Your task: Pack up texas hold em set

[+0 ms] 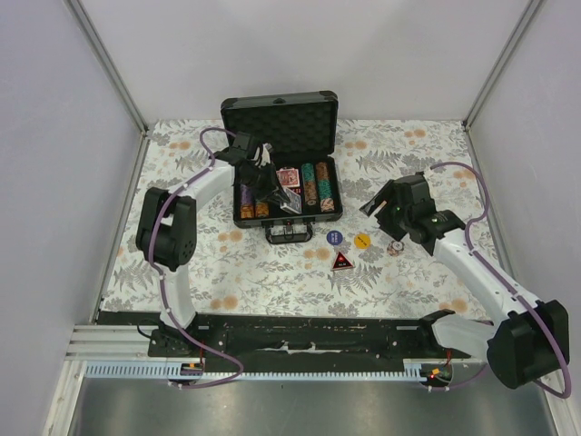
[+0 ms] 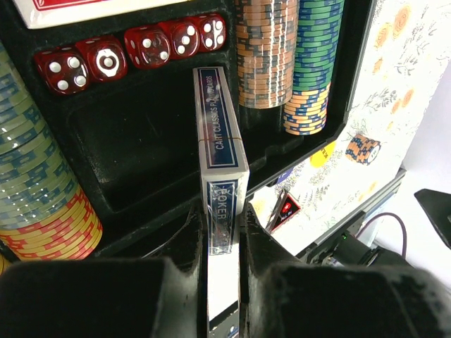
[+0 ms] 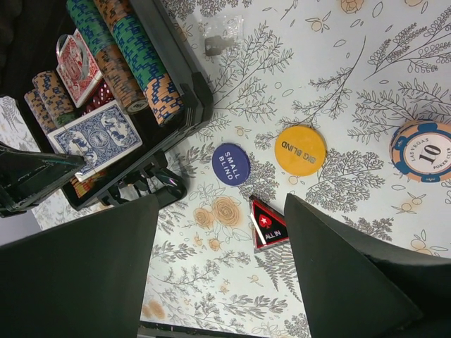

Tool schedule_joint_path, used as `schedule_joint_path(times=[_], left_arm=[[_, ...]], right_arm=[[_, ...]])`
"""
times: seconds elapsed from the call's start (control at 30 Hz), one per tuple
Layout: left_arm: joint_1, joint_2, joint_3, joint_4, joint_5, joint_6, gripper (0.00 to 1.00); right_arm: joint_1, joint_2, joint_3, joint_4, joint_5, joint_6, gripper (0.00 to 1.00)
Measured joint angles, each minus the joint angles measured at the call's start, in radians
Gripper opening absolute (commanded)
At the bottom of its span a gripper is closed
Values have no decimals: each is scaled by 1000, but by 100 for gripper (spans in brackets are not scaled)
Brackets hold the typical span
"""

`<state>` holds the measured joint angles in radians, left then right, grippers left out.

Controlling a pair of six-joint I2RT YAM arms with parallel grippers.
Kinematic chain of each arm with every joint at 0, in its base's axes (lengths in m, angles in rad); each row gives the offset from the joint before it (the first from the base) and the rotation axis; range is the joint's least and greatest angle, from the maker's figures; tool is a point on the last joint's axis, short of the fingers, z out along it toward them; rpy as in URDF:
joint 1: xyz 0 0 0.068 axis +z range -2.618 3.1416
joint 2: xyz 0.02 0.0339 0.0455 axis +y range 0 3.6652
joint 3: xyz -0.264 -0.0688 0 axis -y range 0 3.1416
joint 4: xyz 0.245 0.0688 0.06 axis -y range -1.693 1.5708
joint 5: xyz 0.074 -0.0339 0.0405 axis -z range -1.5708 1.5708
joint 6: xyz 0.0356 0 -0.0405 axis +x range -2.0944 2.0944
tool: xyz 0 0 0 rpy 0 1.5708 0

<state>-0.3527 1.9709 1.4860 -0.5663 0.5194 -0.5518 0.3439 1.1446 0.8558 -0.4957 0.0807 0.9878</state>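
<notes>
The blue card deck is over the black slot and would land in it. I need to open my left gripper now.
The dark briefcase [image 1: 234, 173] lies open at the table's middle back, lid up, with rows of chips [image 1: 315, 184] and a red deck [image 1: 289, 176] in it. My left gripper [image 1: 272, 193] is shut on the blue card deck [image 2: 220, 134] and holds it on edge over the empty black slot [image 2: 134, 148], below the red dice [image 2: 106, 60]. My right gripper [image 1: 381, 211] is open and empty above the table right of the case. Below it lie a blue small-blind button [image 3: 231, 164], a yellow big-blind button [image 3: 301, 149], a black-red all-in triangle [image 3: 270, 224] and a loose chip stack [image 3: 425, 150].
The case's handle [image 1: 285, 234] sticks out toward the arms. The floral cloth [image 1: 408, 145] covers the table between grey side walls. A black rail [image 1: 300, 336] runs along the near edge. A small clear plastic piece [image 3: 220, 35] lies on the cloth right of the case.
</notes>
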Motion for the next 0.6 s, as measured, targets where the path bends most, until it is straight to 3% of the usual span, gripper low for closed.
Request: schedule_joint_path(times=[0.2,0.3,0.43,0.6], left_arm=[[7,18,4,11,34,-3,3],[11,23,5,12,43,-5,12],[16,30,10,11,53,-6,29],[14,37,11,-2,26,-2,59]], right_arm=[[0,14,0,0,1,-2,80],[0,37,0,2,3,-6,78],[0,113,8,6,-2,-23,72],[0,204,24,24,-48,-47,67]])
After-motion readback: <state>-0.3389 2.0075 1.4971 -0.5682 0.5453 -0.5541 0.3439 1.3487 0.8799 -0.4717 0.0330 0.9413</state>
